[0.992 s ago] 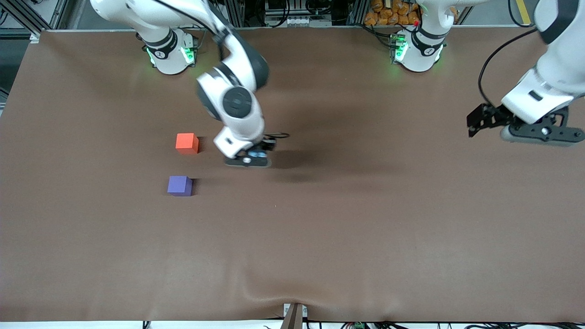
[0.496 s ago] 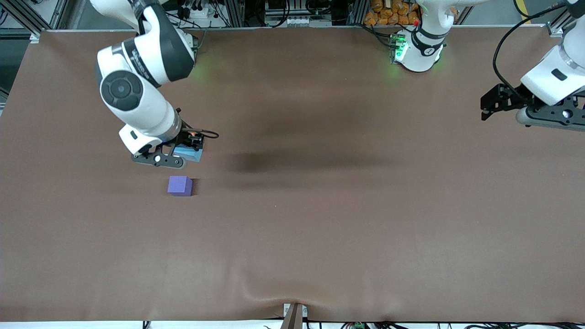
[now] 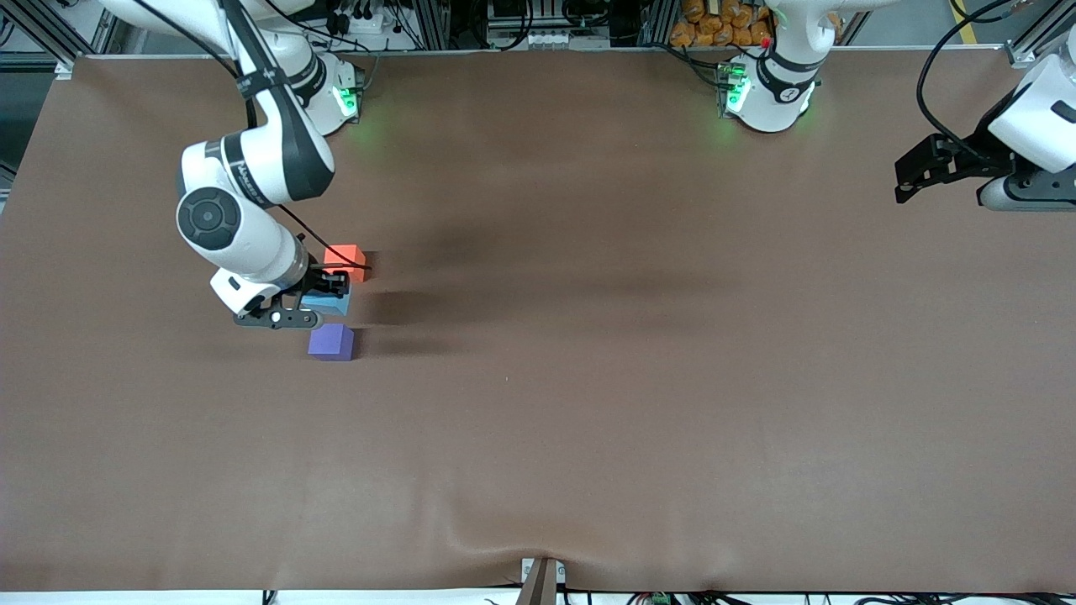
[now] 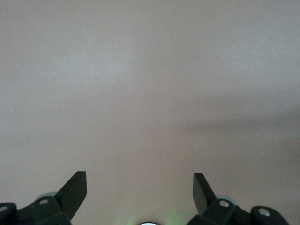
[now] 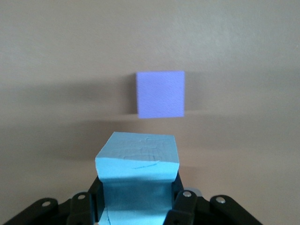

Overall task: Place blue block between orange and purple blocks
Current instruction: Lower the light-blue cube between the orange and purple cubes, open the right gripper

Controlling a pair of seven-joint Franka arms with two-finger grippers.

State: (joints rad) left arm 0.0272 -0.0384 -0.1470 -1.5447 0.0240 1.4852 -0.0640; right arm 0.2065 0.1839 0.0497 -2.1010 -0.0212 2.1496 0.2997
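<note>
I should keep the blue block (image 3: 329, 304) (image 5: 137, 161) in my right gripper until it is lower. It hangs above the table beside the purple block and would fall if I let go.
My right gripper (image 3: 324, 296) is shut on the light blue block (image 3: 329, 304) and holds it between the orange block (image 3: 344, 259) and the purple block (image 3: 330, 342); whether it touches the table I cannot tell. In the right wrist view the blue block (image 5: 137, 161) sits squeezed between the black fingers (image 5: 183, 206), with the purple block (image 5: 161, 93) on the table ahead of it. The orange block lies farther from the front camera than the purple one. My left gripper (image 4: 139, 185) is open and empty, raised over the left arm's end of the table (image 3: 908, 172).
The brown table cover (image 3: 639, 378) is bare apart from the blocks. A bracket (image 3: 542, 578) sits at the table's front edge. The arm bases (image 3: 765, 92) stand along the back edge.
My right gripper has carried the blue block from beside the orange block's spot to the gap between orange and purple. The orange block shows again. My left arm has drawn back and up.
</note>
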